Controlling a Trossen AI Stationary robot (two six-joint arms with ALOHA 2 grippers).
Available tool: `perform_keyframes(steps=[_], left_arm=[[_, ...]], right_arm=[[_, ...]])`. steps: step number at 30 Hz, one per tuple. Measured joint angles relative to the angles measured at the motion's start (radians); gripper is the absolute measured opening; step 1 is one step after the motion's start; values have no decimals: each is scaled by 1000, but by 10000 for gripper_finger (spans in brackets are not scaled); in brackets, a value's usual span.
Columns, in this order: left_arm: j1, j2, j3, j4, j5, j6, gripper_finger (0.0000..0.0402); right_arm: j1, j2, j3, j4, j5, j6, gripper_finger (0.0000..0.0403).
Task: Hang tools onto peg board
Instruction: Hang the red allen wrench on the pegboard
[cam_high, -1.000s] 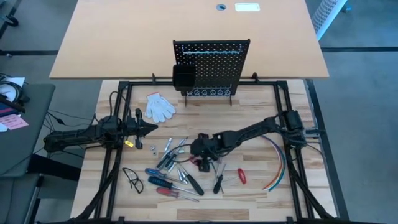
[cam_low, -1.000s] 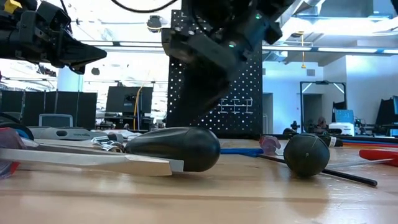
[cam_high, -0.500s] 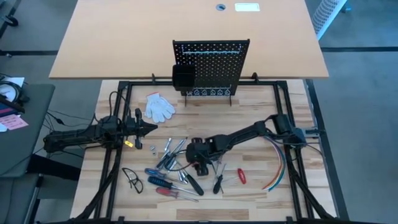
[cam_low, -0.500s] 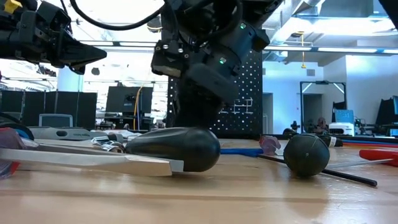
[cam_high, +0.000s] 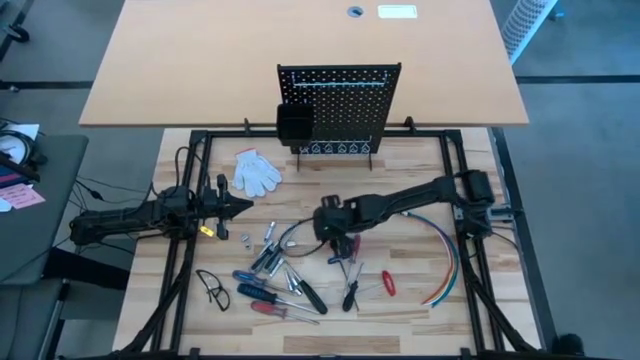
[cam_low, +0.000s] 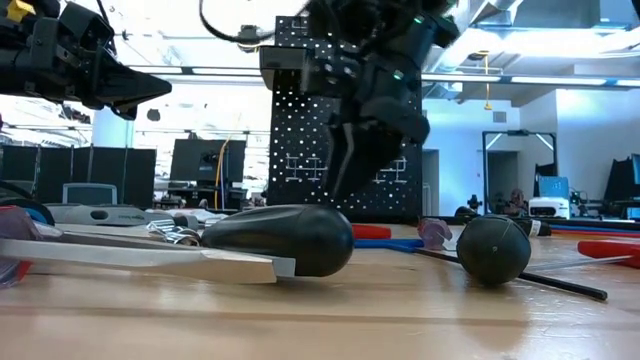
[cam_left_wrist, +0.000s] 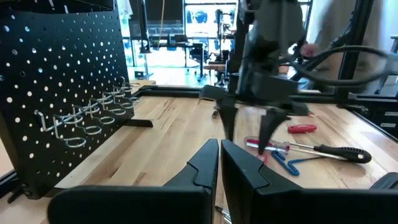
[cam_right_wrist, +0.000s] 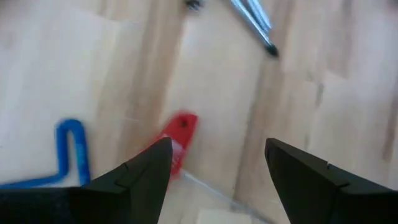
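Observation:
My right gripper grabs the key by its handle (cam_right_wrist: 176, 134) next, since this leaves the red T-handle key's thin shaft (cam_right_wrist: 214, 190) free for hanging.
Several tools (cam_high: 285, 270) lie loose on the wooden table in front of the upright black peg board (cam_high: 340, 105): red, blue and black-handled screwdrivers, red-handled hex keys (cam_high: 388, 282), silver bits. My right gripper (cam_high: 340, 243) hangs open over the middle of the table, pointing steeply down. In its wrist view my right gripper (cam_right_wrist: 224, 174) spans bare wood, with a red handle (cam_right_wrist: 177, 140) beside one finger and a blue T-handle key (cam_right_wrist: 68, 155) farther off. It touches neither. My left gripper (cam_high: 240, 207) waits shut and level at the table's left.
A white glove (cam_high: 258, 170) lies near the peg board's left foot. Coloured cables (cam_high: 447, 260) curve along the right side. Safety glasses (cam_high: 213, 290) lie at the near left. A black bin (cam_high: 294, 125) hangs on the board's left part.
My right gripper first dipped toward the near tools, then rose and drew back toward the table's far edge and a little right. It rolled about its own axis on the way. It stayed open and took nothing. The tools lie as before.

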Motion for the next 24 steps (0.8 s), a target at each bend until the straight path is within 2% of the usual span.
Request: perform_keyframes(steps=[4, 8, 12, 15, 18, 20, 24], left_arm=[[0, 0, 0, 0, 0, 0, 16], [0, 0, 0, 0, 0, 0, 16], [0, 0, 0, 0, 0, 0, 16], [0, 0, 0, 0, 0, 0, 16], [0, 0, 0, 0, 0, 0, 16], [0, 0, 0, 0, 0, 0, 16], [0, 0, 0, 0, 0, 0, 16]], right_arm=[[10, -89, -126, 95, 1, 128, 269], [90, -122, -179, 147, 13, 338, 269], [174, -80, -180, 159, 183, 506, 269], [179, -42, -181, 148, 223, 558, 269], [151, -17, -181, 150, 210, 566, 269], [125, -11, -181, 155, 164, 567, 268], [72, -7, -180, 164, 87, 565, 245]])
